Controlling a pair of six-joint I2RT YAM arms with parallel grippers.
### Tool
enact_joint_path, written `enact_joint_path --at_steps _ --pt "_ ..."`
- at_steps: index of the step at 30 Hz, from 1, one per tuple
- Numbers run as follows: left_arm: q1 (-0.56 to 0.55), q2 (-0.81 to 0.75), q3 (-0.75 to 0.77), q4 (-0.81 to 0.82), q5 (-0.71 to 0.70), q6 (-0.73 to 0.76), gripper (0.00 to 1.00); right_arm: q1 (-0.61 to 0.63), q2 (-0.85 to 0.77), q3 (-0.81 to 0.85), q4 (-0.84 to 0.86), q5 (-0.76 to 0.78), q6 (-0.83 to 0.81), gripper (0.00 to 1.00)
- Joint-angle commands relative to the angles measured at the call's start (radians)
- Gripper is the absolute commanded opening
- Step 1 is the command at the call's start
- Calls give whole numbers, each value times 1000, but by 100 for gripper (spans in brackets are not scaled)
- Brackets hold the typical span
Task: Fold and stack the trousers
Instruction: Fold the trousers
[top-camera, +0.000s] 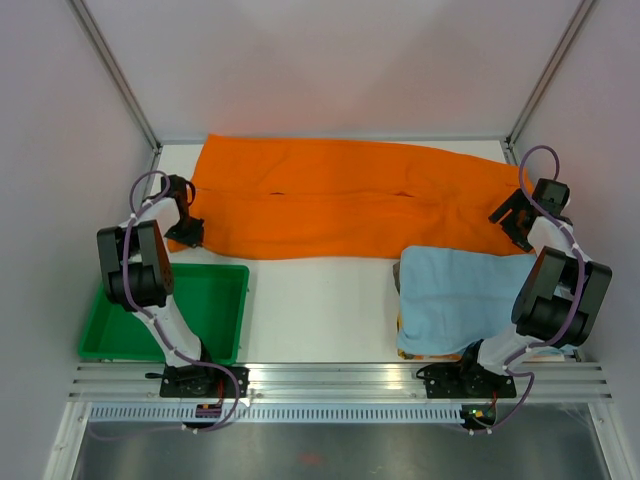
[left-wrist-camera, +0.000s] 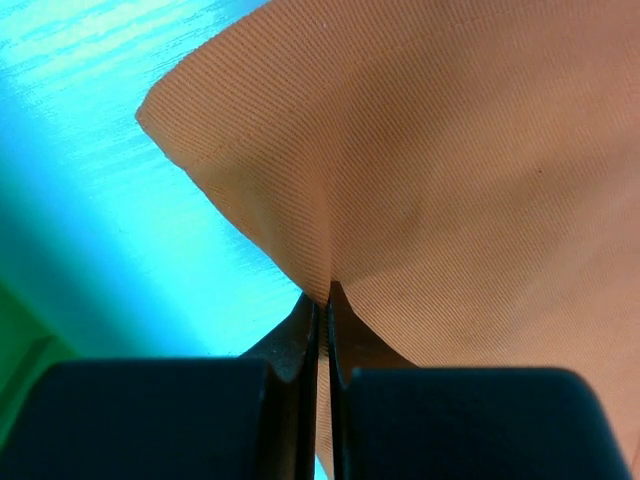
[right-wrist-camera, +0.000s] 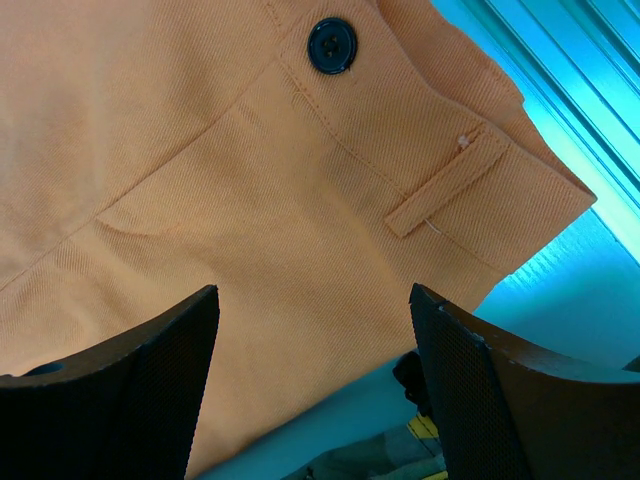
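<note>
I will next grab the trousers' near edge at the waist end with my right gripper, matching the trousers' hem in my left gripper. Then I can fold the trousers lengthwise.
The orange trousers (top-camera: 350, 200) lie spread flat across the back of the table, legs to the left and waist to the right. My left gripper (top-camera: 186, 226) is at the near left leg end. In the left wrist view it (left-wrist-camera: 323, 297) is shut on a pinched fold of the trousers (left-wrist-camera: 450, 170) near the hem corner. My right gripper (top-camera: 513, 219) hangs over the waist end. Its dark fingers (right-wrist-camera: 150, 385) stand wide open above the trousers (right-wrist-camera: 200, 160), near the waistband's dark button (right-wrist-camera: 331, 45) and a belt loop (right-wrist-camera: 445, 186), with nothing between them.
A green tray (top-camera: 232, 322) sits at the near left beside the left arm. A folded light blue cloth (top-camera: 455, 295) lies at the near right, just in front of the trousers' waist. White table (top-camera: 320, 305) shows between them. Metal frame posts rise at both back corners.
</note>
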Motion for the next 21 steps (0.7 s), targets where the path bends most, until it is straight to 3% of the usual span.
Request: enact_joint_path --at_steps 1,14,21 --pt "5 -80 15 76 -19 23 2 -3 -67 -14 4 7 20 83" --pt "4 -209 64 109 28 74 2 -3 -228 -221 67 -3 184 84" --pt "5 -198 58 131 16 71 2 -3 -191 -252 100 -40 260 85"
